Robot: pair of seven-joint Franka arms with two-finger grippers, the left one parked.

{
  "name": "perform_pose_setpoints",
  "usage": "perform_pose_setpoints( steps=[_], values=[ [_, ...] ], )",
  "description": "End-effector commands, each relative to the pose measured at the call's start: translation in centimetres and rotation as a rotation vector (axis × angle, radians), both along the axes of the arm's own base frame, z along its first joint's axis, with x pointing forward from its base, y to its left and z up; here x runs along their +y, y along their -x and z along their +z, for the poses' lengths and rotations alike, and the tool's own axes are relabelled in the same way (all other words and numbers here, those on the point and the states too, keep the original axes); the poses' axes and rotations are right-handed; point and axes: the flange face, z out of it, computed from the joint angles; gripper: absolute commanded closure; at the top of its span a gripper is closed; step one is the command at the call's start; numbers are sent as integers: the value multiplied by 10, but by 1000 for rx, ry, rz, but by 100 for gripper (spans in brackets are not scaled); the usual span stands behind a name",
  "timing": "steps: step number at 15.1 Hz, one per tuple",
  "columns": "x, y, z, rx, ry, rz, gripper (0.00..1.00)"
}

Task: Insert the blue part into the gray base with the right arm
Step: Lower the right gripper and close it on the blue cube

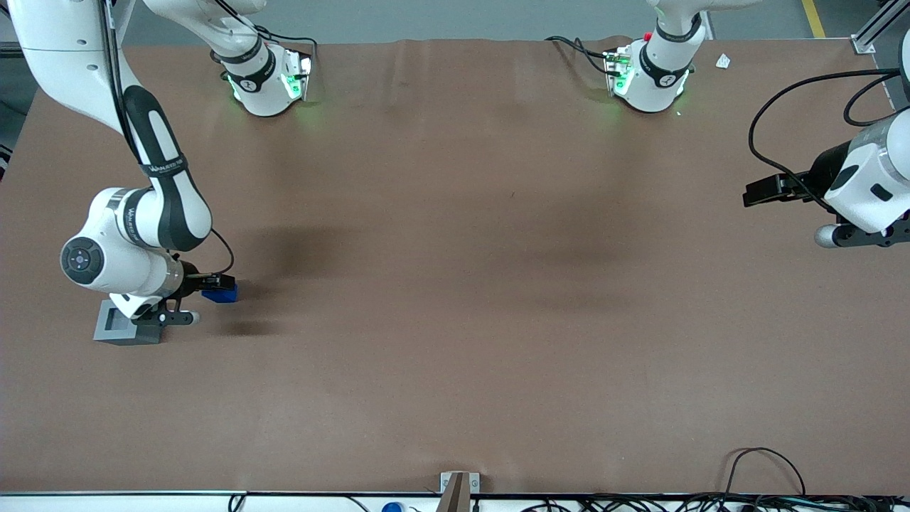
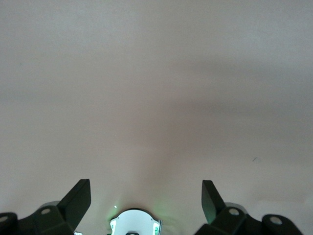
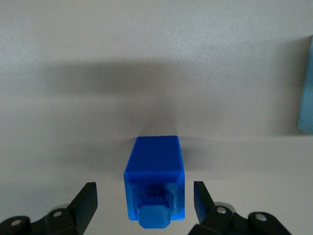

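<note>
My right gripper is going to grab the blue part by the sides of its stub end next. Then it will insert the blue part into the gray base.
The blue part (image 1: 223, 293) lies on the brown table, beside the gray base (image 1: 117, 328) and slightly farther from the front camera than it. In the right wrist view the blue part (image 3: 155, 169) sits between my fingers with its narrower stub (image 3: 155, 216) pointing toward the wrist. My right gripper (image 1: 211, 284) is low over the part and open (image 3: 143, 195), with a gap between each finger (image 3: 87, 199) and the part's sides. The wrist partly covers the gray base in the front view. A pale block edge (image 3: 306, 88) shows off to the side in the right wrist view.
The two arm bases (image 1: 266, 78) (image 1: 650, 75) stand at the table's edge farthest from the front camera. A small white scrap (image 1: 723, 61) lies near the second one. Cables (image 1: 764, 469) and a metal bracket (image 1: 458, 487) run along the nearest edge.
</note>
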Motion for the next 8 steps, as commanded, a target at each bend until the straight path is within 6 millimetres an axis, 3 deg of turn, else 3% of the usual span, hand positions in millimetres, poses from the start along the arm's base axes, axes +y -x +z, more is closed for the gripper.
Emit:
perform_pose_setpoints(
  steps=[1,6,8],
  values=[
    [-2,7,-3,-1,-13,14,39],
    [-8,2,-1,-37,-4,7,84],
    [-16,-5,8,-52,-4,-2,91]
  ],
)
